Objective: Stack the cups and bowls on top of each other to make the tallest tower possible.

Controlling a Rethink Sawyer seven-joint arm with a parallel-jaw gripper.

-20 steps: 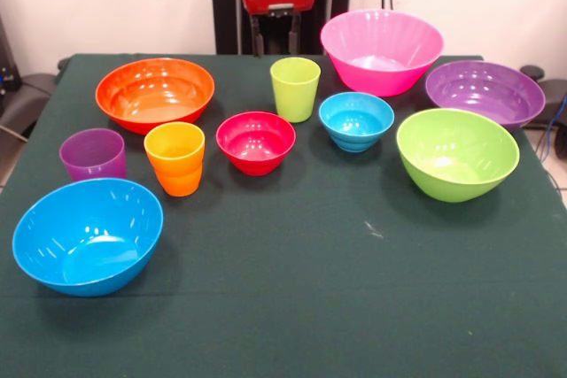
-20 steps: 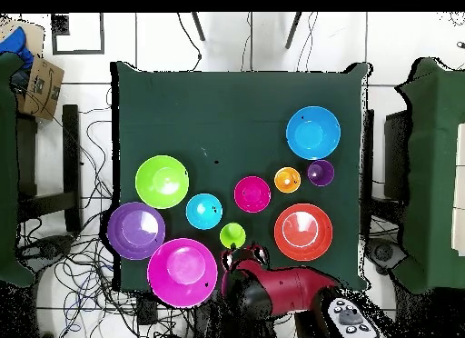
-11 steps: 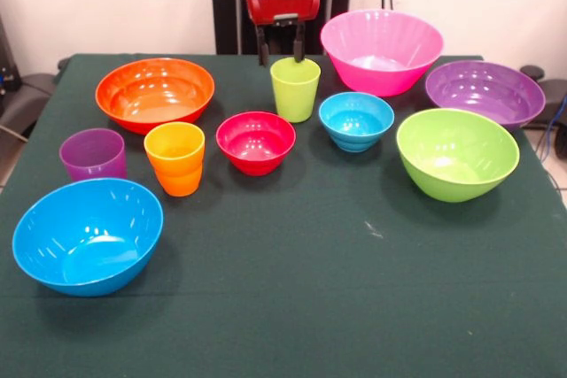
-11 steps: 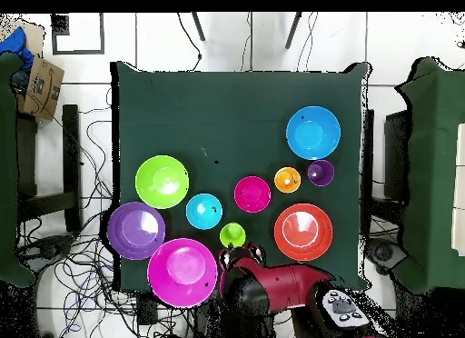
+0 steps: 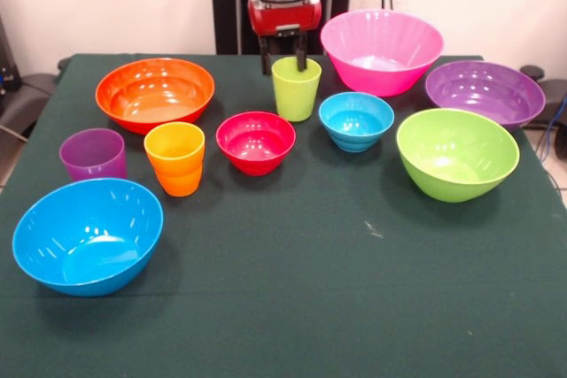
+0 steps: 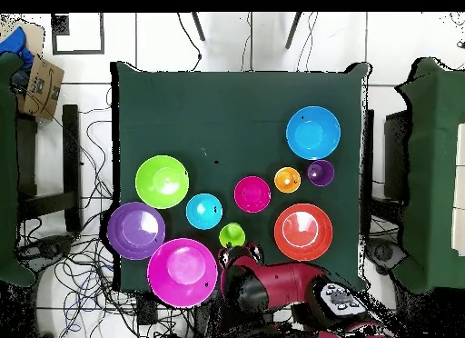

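I will grab the lime green cup by its rim (image 5: 296, 60) next. That will let me lift it off the table.
My gripper (image 5: 283, 63) hangs open just behind the lime green cup (image 5: 296, 88), its fingertips at the height of the cup's far rim; in the overhead view the gripper (image 6: 238, 253) sits beside that cup (image 6: 232, 234). It holds nothing. The orange cup (image 5: 174, 158) and purple cup (image 5: 93, 154) stand at the left. Between them and the lime cup is the small red bowl (image 5: 255, 141), with the small light blue bowl (image 5: 356, 119) to its right. Large bowls ring them: orange (image 5: 155, 92), pink (image 5: 381, 50), purple (image 5: 485, 92), green (image 5: 457, 152), blue (image 5: 87, 235). Everything stands singly; no tower shows.
The green tablecloth (image 5: 337, 307) covers the whole table. The pink bowl stands close to the right of the gripper. Cables lie on the floor around the table (image 6: 91, 171) in the overhead view.
The gripper has come down from above the table's far edge and moved closer to the lime green cup. The cups and bowls have not moved.
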